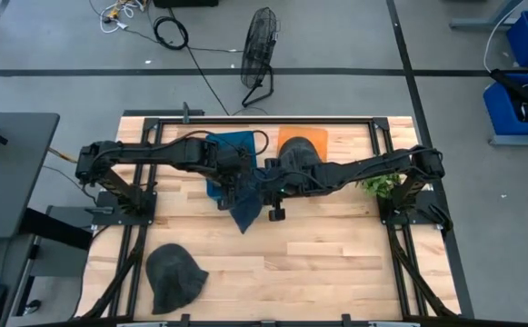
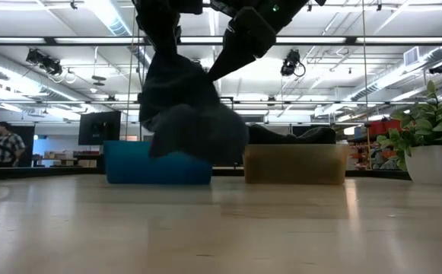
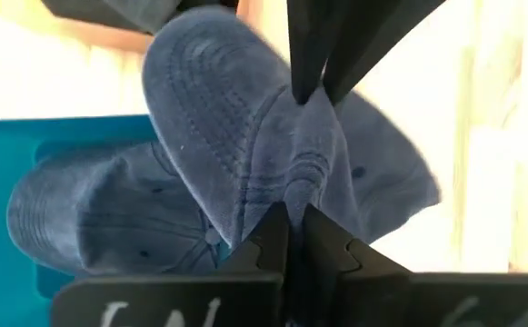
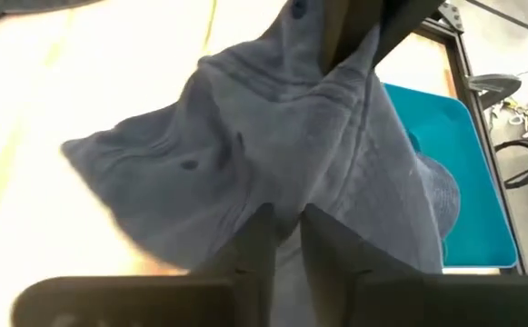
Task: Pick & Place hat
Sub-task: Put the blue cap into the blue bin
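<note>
My left gripper should keep holding the blue-grey hat and move it about 11 cm across, over the blue bin (image 1: pixel 236 136), and about 4 cm down before letting go. It's too early to let go now, because the hat's near tip (image 1: pixel 244 226) hangs outside over the table.
A blue-grey cloth hat (image 1: pixel 244 211) hangs lifted between my two grippers, above the table in front of the blue bin (image 1: pixel 232 145). In the low view the hat (image 2: pixel 190 114) droops clear of the wood. My left gripper (image 3: pixel 291 232) and my right gripper (image 4: pixel 282 227) meet over it, both shut on its cloth. A second, darker hat (image 1: pixel 174 277) lies flat on the table near the near-left corner. An orange bin (image 1: pixel 302 141) stands beside the blue one, with something dark (image 2: pixel 289 135) showing over its rim. My left gripper pinches a bunched fold of the hat's cloth (image 3: pixel 286 195) between its two fingers, coming from the table's left and slanting down. The hat is lifted clear and hangs slack below. I cannot tell how many layers are pinched. My right gripper pinches another gathered fold of the hat (image 4: pixel 286 195) between its two fingers, coming from the table's right and slanting down, close to the left gripper's hold. The cloth spreads out slack below it, clear of the table.
A potted plant (image 1: pixel 377 184) stands by the right arm's base, also at the right in the low view (image 2: pixel 426 144). The black frame (image 1: pixel 373 127) borders the table. Bare wood (image 1: pixel 318 263) lies toward the near edge. A person (image 2: pixel 6 144) stands far back in the room.
</note>
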